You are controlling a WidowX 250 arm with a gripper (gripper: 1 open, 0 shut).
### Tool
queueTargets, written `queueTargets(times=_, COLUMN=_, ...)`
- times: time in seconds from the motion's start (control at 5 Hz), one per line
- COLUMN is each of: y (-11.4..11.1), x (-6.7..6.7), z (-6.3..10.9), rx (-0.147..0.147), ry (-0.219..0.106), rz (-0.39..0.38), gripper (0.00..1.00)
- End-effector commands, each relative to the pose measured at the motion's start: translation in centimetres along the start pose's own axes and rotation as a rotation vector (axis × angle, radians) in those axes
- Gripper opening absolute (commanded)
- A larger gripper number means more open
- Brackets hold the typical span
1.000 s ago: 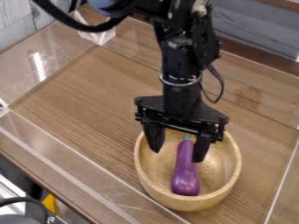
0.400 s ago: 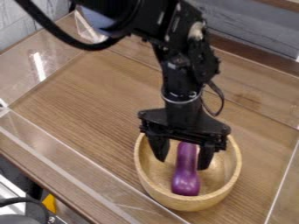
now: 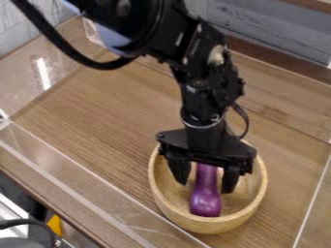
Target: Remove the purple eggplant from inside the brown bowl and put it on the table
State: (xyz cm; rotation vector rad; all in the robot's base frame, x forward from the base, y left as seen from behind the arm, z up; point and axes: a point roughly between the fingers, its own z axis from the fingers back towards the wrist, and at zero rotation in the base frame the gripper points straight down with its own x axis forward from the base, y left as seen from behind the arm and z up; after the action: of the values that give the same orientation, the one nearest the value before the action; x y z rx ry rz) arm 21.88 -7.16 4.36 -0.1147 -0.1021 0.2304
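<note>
The eggplant needs to come out of the brown bowl (image 3: 165, 194), so my gripper should grab it next at its narrow upper half (image 3: 204, 176).
The purple eggplant (image 3: 204, 194) lies inside the brown bowl (image 3: 165, 194) at the lower right of the table (image 3: 104, 107), its bulbous end toward the front. My gripper (image 3: 206, 175) points straight down into the bowl, open, its two black fingers (image 3: 176, 171) straddling the eggplant's upper half. Nothing is gripped. The eggplant's stem end is hidden behind the gripper.
Clear acrylic walls (image 3: 58, 170) run along the table's left and front edges, close to the bowl's front. The black arm (image 3: 195, 68) leans in from the upper left over the table's middle.
The gripper has sunk lower into the bowl, so its open fingers now reach down on either side of the eggplant. The eggplant and bowl have not moved.
</note>
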Motion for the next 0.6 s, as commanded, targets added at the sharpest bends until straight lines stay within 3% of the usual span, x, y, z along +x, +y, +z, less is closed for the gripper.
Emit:
queueTargets(times=0.0, y=-0.43, x=0.44, z=0.18, rx=-0.005, ry=-0.031, rz=-0.003, gripper=1.00)
queueTargets(times=0.2, y=-0.55, x=0.31, z=0.21, rx=0.000, ry=-0.035, rz=0.000, gripper=1.00)
queueTargets(times=0.4, y=-0.39, x=0.18, z=-0.14, rx=0.010, ry=-0.034, rz=0.008, gripper=0.00)
